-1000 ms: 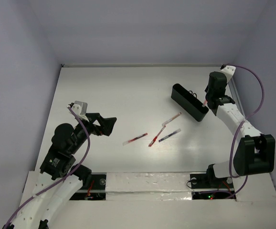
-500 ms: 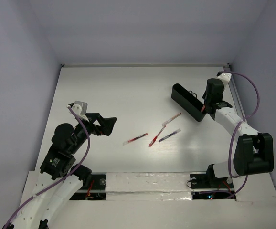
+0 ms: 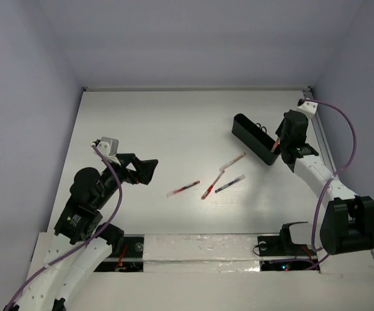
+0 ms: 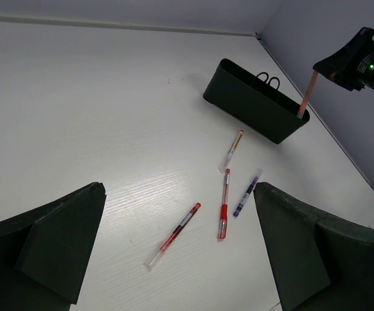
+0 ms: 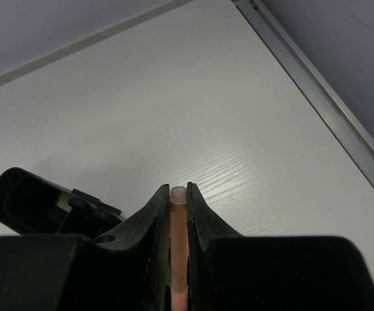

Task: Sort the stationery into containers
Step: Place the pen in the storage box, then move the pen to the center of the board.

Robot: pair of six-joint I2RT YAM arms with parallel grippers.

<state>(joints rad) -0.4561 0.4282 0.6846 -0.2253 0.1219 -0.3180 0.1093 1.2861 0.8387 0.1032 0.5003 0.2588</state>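
My right gripper should open now, because the lower end of the orange-pink pen is inside the rim at the tray's near end and the pen would end inside the tray.
The long black tray (image 3: 256, 138) lies at the right back of the table, with black-handled scissors (image 4: 269, 81) standing in its far end. My right gripper (image 3: 279, 140) is shut on a red pen (image 5: 178, 246), held upright over the tray's near end (image 4: 301, 107). Three red pens (image 3: 182, 188) (image 3: 212, 184) (image 3: 232, 161) and one blue-purple pen (image 3: 229, 184) lie mid-table. My left gripper (image 3: 147, 170) is open and empty, hovering left of the pens; its fingers (image 4: 51, 243) frame them in the left wrist view. No eraser block shows.
A metal rail (image 5: 316, 97) runs along the table's right edge, close to my right arm. Grey walls enclose the table at the back and sides. The tray (image 5: 32, 207) sits left of my right fingers in the right wrist view.
My right gripper with the red pen swung slightly left toward the tray, then back right and up a little. The left arm and the loose pens have not moved.
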